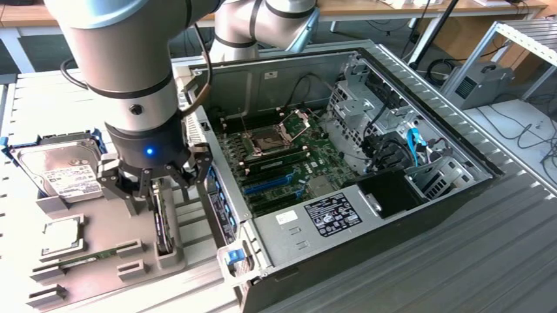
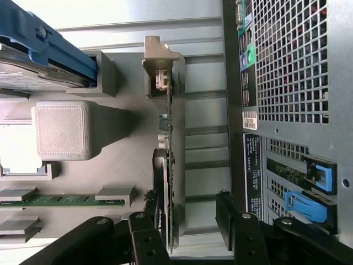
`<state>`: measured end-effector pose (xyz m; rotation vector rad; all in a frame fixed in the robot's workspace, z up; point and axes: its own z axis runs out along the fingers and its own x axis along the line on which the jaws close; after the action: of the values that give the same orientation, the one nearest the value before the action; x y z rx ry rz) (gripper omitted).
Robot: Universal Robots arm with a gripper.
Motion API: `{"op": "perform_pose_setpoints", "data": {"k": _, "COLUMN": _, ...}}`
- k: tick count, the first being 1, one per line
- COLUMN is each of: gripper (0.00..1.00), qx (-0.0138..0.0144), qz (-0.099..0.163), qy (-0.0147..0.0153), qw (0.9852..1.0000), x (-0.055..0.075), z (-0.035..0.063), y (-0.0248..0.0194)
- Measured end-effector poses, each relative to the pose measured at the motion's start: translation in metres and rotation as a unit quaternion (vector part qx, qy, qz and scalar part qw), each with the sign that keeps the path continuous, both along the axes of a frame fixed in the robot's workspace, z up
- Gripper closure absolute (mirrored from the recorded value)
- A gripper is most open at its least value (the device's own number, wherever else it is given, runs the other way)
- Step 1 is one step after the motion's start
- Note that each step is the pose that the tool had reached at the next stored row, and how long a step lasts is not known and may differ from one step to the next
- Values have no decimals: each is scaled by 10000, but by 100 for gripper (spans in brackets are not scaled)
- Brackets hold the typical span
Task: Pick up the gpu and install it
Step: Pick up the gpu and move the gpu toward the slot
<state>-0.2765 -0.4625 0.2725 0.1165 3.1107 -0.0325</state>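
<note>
The GPU's ends sit in the grey holder. The robot's gripper next needs to grab the GPU by its bare upper edge to pick it up.
The gpu stands on edge in a slot of the grey holder, to the exterior view's left of the open computer case. My gripper hangs directly over it, open, its black fingers straddling the card's upper edge. In the wrist view the gpu shows edge-on as a thin green board with its silver bracket at the far end. My gripper has one finger close beside the card and the other a clear gap away.
On the holder sit a hard drive in a blue caddy, a square chip and a memory stick. The motherboard lies inside the case. The case's perforated rear panel with blue latches stands close beside my gripper.
</note>
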Motion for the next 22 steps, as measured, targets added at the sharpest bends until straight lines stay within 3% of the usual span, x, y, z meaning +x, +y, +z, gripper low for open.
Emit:
{"op": "perform_pose_setpoints", "data": {"k": 6, "gripper": 46, "qx": 0, "qz": 0, "qy": 0, "qw": 10000, "x": 0, "z": -30, "y": 0}}
{"op": "perform_pose_setpoints", "data": {"k": 11, "gripper": 46, "qx": 0, "qz": 0, "qy": 0, "qw": 10000, "x": -56, "z": -158, "y": 0}}
{"op": "perform_pose_setpoints", "data": {"k": 12, "gripper": 46, "qx": 0, "qz": -1, "qy": -1, "qw": 10000, "x": -90, "z": -44, "y": 4}}
{"op": "perform_pose_setpoints", "data": {"k": 13, "gripper": 46, "qx": 0, "qz": 0, "qy": 1, "qw": 10000, "x": -165, "z": -149, "y": 94}}
{"op": "perform_pose_setpoints", "data": {"k": 14, "gripper": 46, "qx": 1, "qz": 0, "qy": 0, "qw": 10000, "x": -200, "z": -224, "y": 129}}
{"op": "perform_pose_setpoints", "data": {"k": 15, "gripper": 46, "qx": 0, "qz": 0, "qy": 1, "qw": 10000, "x": -206, "z": -290, "y": 129}}
{"op": "perform_pose_setpoints", "data": {"k": 16, "gripper": 72, "qx": 0, "qz": 0, "qy": 2, "qw": 10000, "x": -206, "z": -290, "y": 129}}
{"op": "perform_pose_setpoints", "data": {"k": 22, "gripper": 74, "qx": 0, "qz": 0, "qy": 1, "qw": 10000, "x": -206, "z": -290, "y": 129}}
